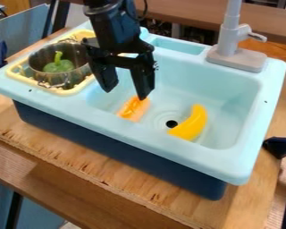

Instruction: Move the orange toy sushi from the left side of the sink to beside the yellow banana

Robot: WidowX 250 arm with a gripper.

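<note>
The robot next needs to grab the middle of the orange piece of toy food (133,108) with its gripper. Then it can move it over to the yellow banana-shaped toy.
The black gripper (126,93) hangs over the left part of the light blue sink (229,89), its two fingers spread apart with nothing between them. Just below its right finger, an orange piece of toy food (133,108) lies in the basin. Farther right, a yellow banana-shaped toy (191,124) rests beside the dark drain hole. At the sink's left end, a metal pot (82,70) with a green pepper (59,65) inside stands in a yellow rack (68,91).
A grey faucet (232,40) rises from the sink's back right corner. The sink sits on a wooden table (103,172). A dark blue object (279,146) stands at the right edge, and a small blue one (0,54) at the left.
</note>
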